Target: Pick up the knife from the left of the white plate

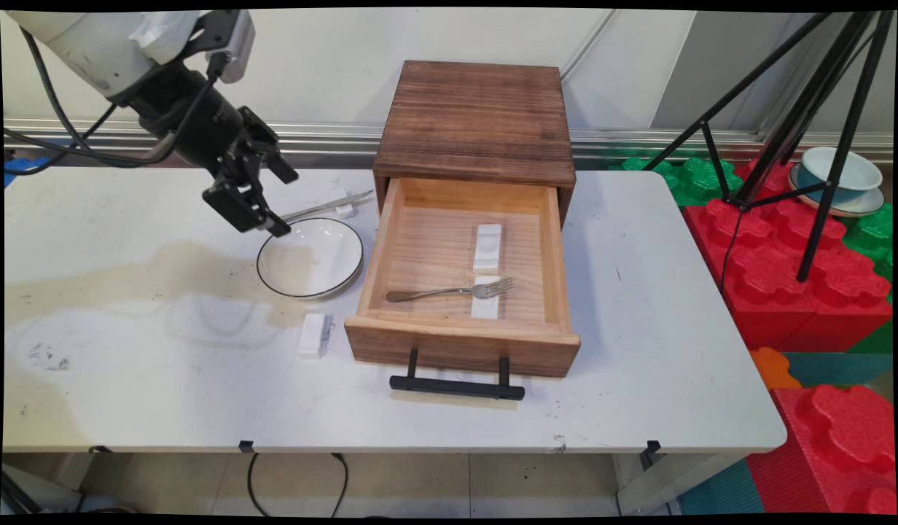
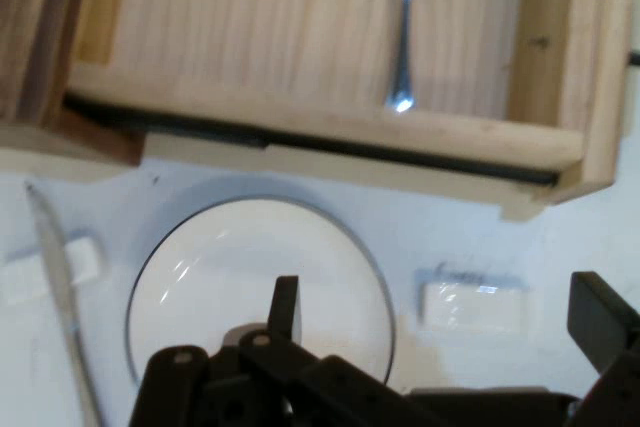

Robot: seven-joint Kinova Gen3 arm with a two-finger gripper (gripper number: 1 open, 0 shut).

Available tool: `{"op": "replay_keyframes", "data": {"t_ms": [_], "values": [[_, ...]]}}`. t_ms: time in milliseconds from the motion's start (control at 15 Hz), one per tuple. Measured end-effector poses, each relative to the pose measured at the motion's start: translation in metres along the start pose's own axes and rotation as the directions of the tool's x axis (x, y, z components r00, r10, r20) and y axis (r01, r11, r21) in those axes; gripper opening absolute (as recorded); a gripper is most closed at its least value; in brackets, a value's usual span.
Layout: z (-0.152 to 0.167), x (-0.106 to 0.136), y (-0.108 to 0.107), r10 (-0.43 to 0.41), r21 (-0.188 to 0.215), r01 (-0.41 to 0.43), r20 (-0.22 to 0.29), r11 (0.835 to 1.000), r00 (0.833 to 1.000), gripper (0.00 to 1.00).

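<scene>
Next, my gripper takes the steel knife by its handle (image 1: 301, 213), to put the knife down in the open drawer with the fork (image 1: 453, 292).
My gripper (image 1: 285, 204) hangs open well above the far left rim of a white plate with a black rim (image 1: 310, 257), holding nothing. In the hand view the plate (image 2: 260, 287) lies below the open gripper (image 2: 440, 312), whose fingers (image 2: 285, 307) stand wide apart. A knife (image 1: 325, 208) rests on a small white block (image 1: 343, 211) behind the plate. Another white block (image 1: 312, 335) lies in front of the plate and shows in the hand view too (image 2: 470, 305). To the right, a wooden drawer (image 1: 369, 270) stands pulled out with a fork (image 1: 453, 292) inside.
The drawer belongs to a dark wooden cabinet (image 1: 478, 124) and has a black handle (image 1: 456, 386); two white blocks (image 1: 487, 248) lie in it, the fork across one. A brownish stain (image 1: 128, 277) marks the table's left. A tripod (image 1: 821, 146) and foam blocks (image 1: 784, 277) stand off the right edge.
</scene>
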Motion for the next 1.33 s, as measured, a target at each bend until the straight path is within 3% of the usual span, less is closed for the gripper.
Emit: {"op": "replay_keyframes", "data": {"t_ms": [533, 1333], "values": [[0.009, -0.024, -0.044, -0.031, 0.090, 0.024, 0.077, 0.996, 0.997, 1.00], [0.065, -0.053, -0.127, -0.066, 0.186, 0.037, 0.151, 0.982, 0.986, 1.00]]}}
